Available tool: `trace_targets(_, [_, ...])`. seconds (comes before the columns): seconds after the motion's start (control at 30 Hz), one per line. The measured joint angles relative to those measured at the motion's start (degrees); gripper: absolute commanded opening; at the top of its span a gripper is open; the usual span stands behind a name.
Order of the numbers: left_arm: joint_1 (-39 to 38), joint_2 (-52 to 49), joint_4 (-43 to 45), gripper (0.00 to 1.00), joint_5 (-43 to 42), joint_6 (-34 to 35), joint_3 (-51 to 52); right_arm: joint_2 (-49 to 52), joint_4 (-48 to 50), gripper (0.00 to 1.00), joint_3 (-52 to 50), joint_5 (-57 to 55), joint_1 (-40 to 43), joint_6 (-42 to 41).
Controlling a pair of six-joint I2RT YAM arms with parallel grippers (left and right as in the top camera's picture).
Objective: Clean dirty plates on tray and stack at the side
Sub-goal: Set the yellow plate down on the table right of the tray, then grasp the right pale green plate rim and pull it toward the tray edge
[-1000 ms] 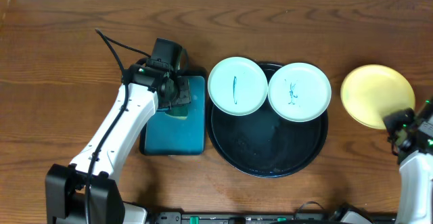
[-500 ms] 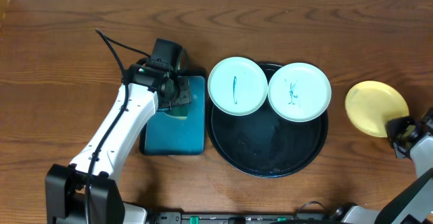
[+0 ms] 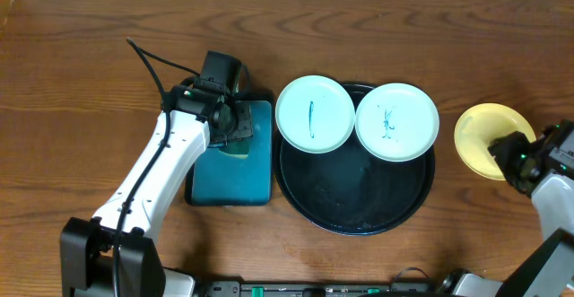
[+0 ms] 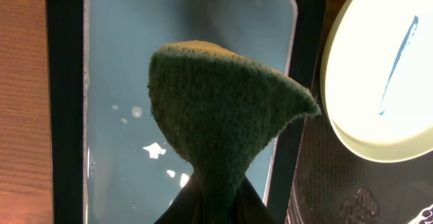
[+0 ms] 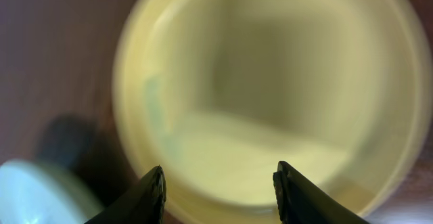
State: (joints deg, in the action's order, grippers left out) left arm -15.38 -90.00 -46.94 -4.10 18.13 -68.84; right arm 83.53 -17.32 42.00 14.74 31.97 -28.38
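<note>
I will grab the mint plate nearer the yellow plate (image 3: 480,135) next with my right gripper, by the mint plate's rim on that side. The scribble stays open, so I can clean the plate and stack it.
Two pale mint plates, the left one (image 3: 315,114) and the right one (image 3: 397,121), each with a dark scribble, rest on the back of the round black tray (image 3: 354,203). The left one overhangs the rim. A yellow plate (image 3: 480,135) sits on the wood right of the tray. My right gripper (image 3: 505,151) hovers open over its near edge; in the blurred right wrist view the yellow plate (image 5: 270,82) fills the space beyond the open right gripper (image 5: 220,176). My left gripper (image 4: 213,207) is shut on a green sponge (image 4: 216,116) above the teal tray (image 4: 122,82).
The rectangular teal tray (image 3: 233,180) with a black rim lies just left of the black tray and holds some wet spots. A mint plate (image 4: 379,75) edges into the left wrist view. Bare wood tabletop surrounds everything.
My right gripper has opened and let go of the yellow plate, which now sits lower and slightly further left. The right arm has swung in over it. The left arm has not moved.
</note>
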Motion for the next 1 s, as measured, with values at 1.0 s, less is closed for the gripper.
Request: trace_targets(1.0, [0.0,0.0,-0.44,0.12,0.02,-0.02,0.0,7.96,3.74,0.35,4.26,0.57,-24.17,23.45])
